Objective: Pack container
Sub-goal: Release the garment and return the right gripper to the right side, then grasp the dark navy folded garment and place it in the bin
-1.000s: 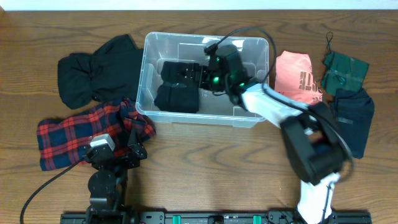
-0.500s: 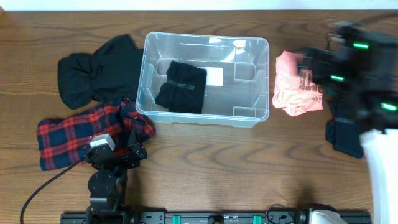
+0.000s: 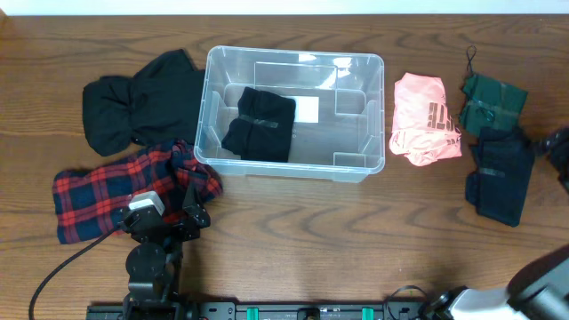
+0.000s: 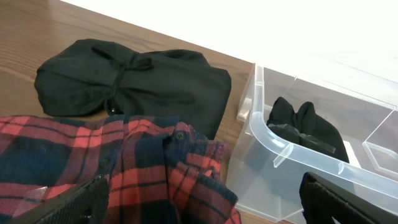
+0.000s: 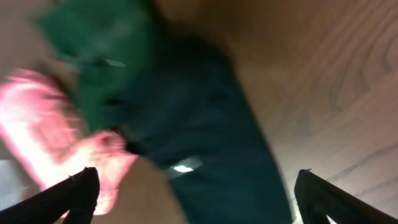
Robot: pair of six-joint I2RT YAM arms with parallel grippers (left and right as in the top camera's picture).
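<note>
I will next grab the dark navy garment point(image 3: 502, 175) with my right gripper halfway along its right edge, so its ends stay free to settle inside the container point(image 3: 206, 107).
The clear container point(image 3: 206, 107) stands at the table's middle, a folded black garment point(image 3: 260, 123) lying in it beside the white label. It also shows in the left wrist view point(image 4: 273, 149). My left gripper point(image 3: 182, 216) is open and empty, low over a red plaid shirt point(image 4: 124, 162). My right gripper point(image 5: 199, 205) is open and empty above a dark navy garment point(image 5: 205, 137), in a blurred view. Only part of the right arm shows at the overhead view's right edge point(image 3: 558, 147).
A black garment point(image 3: 138, 102) and the plaid shirt point(image 3: 107, 191) lie left of the container. A pink garment point(image 3: 425, 120), a green one point(image 3: 491, 102) and the navy one point(image 3: 500, 173) lie to its right.
My right gripper has left the container, leaving the folded black garment inside, and swung right past the pink garment to the table's right edge. The left arm has not moved.
</note>
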